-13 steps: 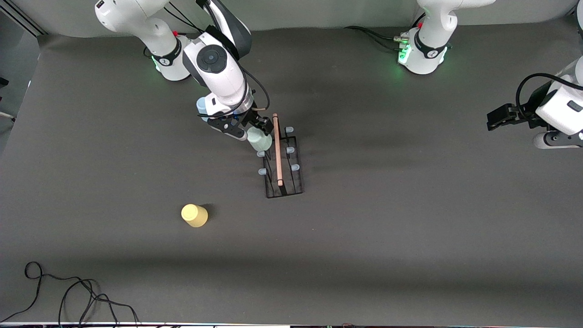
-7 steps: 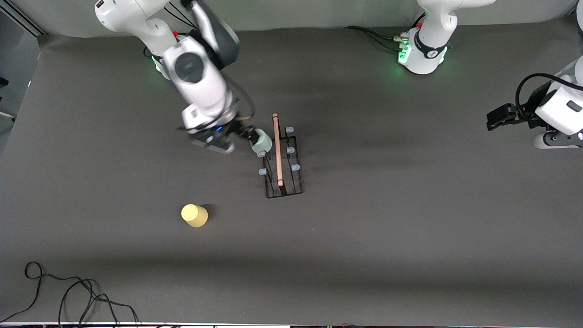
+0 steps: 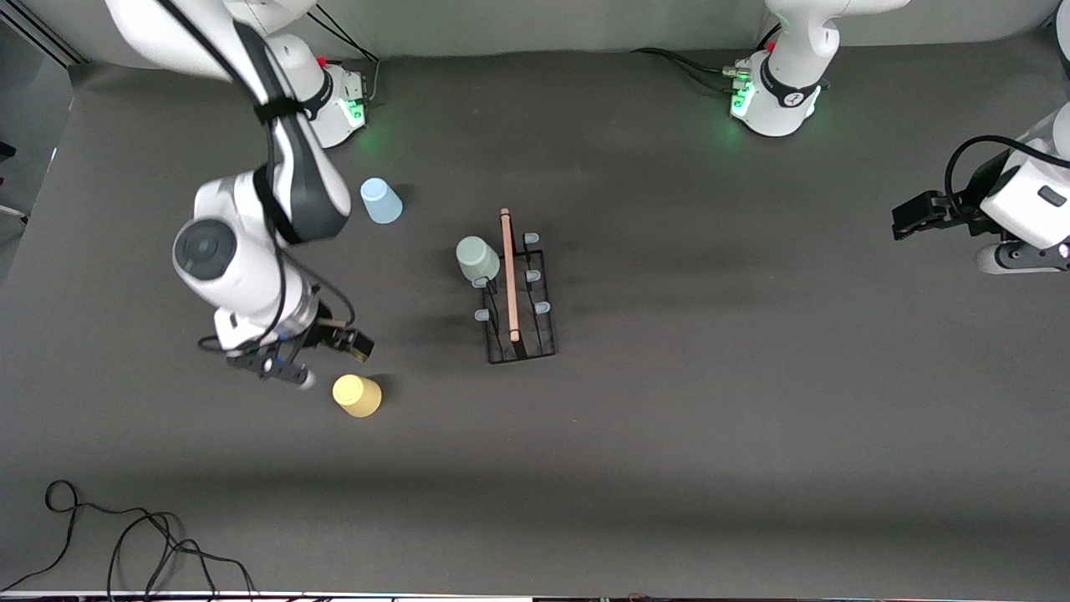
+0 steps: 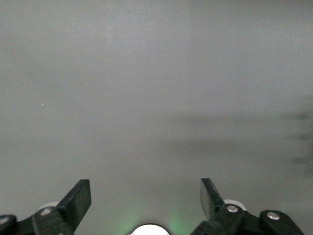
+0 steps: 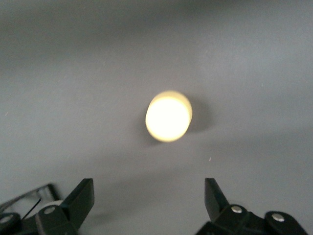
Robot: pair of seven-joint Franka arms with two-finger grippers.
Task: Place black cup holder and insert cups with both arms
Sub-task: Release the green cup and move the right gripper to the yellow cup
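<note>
The yellow cup needs to go onto the black cup holder (image 3: 520, 318). My right gripper should next grab the cup by its round side (image 3: 362, 402).
The black cup holder (image 3: 520, 318) stands mid-table with its wood rod handle (image 3: 508, 276). The pale grey-green cup (image 3: 477, 258) sits upside down on one of its prongs. The light blue cup (image 3: 380, 201) stands upside down on the table toward the right arm's end. The yellow cup (image 3: 358, 395) stands upside down nearer the front camera; it also shows in the right wrist view (image 5: 167, 117). My right gripper (image 3: 330, 355) is open and empty beside the yellow cup, apart from it. My left gripper (image 3: 911, 216) is open and empty, waiting at the left arm's end.
A black cable (image 3: 125, 535) lies coiled on the table's edge nearest the front camera, at the right arm's end. The two green-lit bases (image 3: 773, 100) stand along the table's edge farthest from the front camera.
My right gripper let go of the grey-green cup on the rack's prong and swung away to beside the yellow cup. The light blue cup is now uncovered. The left arm has not moved.
</note>
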